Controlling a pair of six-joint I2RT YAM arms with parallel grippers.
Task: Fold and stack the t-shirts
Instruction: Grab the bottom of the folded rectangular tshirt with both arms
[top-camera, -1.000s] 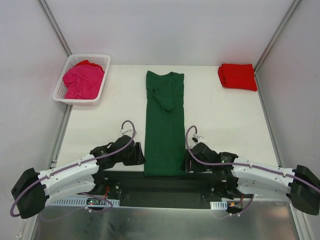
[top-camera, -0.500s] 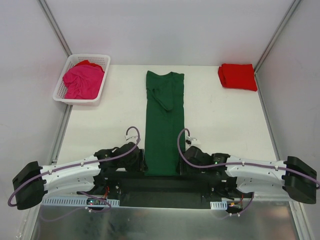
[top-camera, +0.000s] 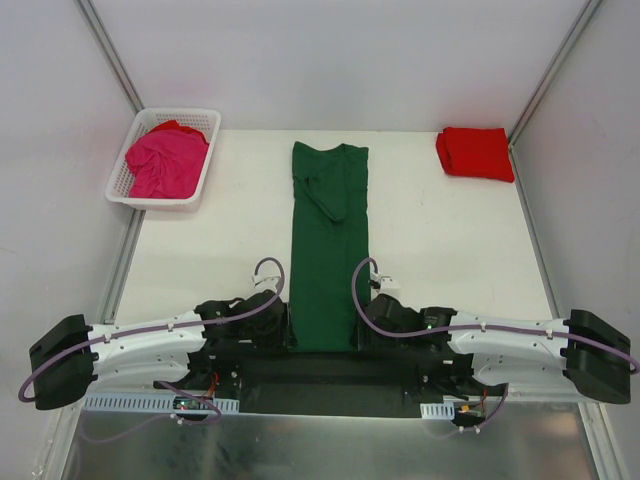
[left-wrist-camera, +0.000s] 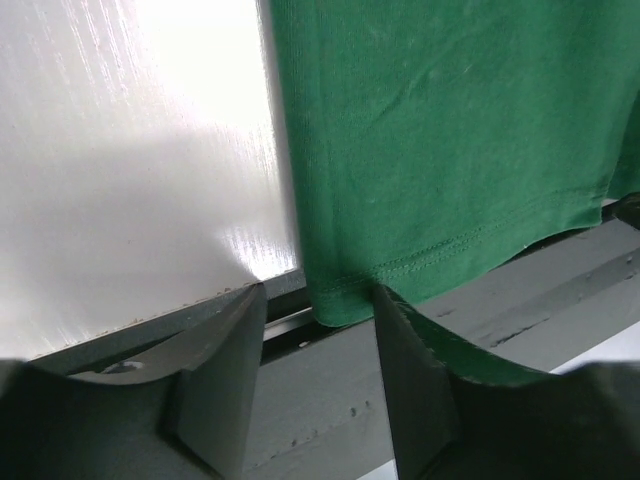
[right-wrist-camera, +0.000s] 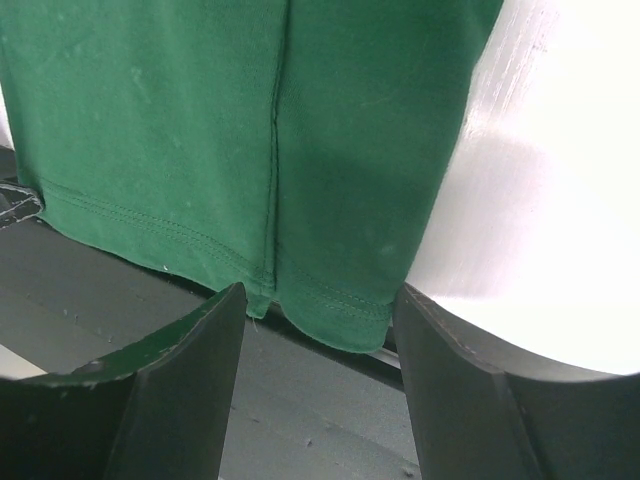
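Observation:
I should next use my right gripper to grab the corner of the dark green t-shirt's hem opposite my left gripper's corner. Then I can fold the hem evenly over the t-shirt.
The dark green t-shirt (top-camera: 330, 240), folded into a long narrow strip, lies down the middle of the table, and its hem hangs just over the near edge. My left gripper (top-camera: 286, 326) is at the hem's left corner. It is open, and the corner of the green t-shirt (left-wrist-camera: 440, 130) sits between the fingers of the left gripper (left-wrist-camera: 318, 305). My right gripper (top-camera: 366, 322) is at the hem's right corner, also open. That corner of the green t-shirt (right-wrist-camera: 200, 120) hangs between the fingers of the right gripper (right-wrist-camera: 320, 298). A folded red t-shirt (top-camera: 475, 153) lies at the back right.
A white lattice basket (top-camera: 150, 200) at the back left holds a crumpled pink t-shirt (top-camera: 165, 160), with a bit of red cloth showing behind it. A dark metal rail (top-camera: 320, 365) runs along the near table edge under both grippers. White walls close in the sides and back.
Both arms have flattened and slid toward the near edge, bringing each gripper in to a corner of the green shirt's hem. The shirts have not moved.

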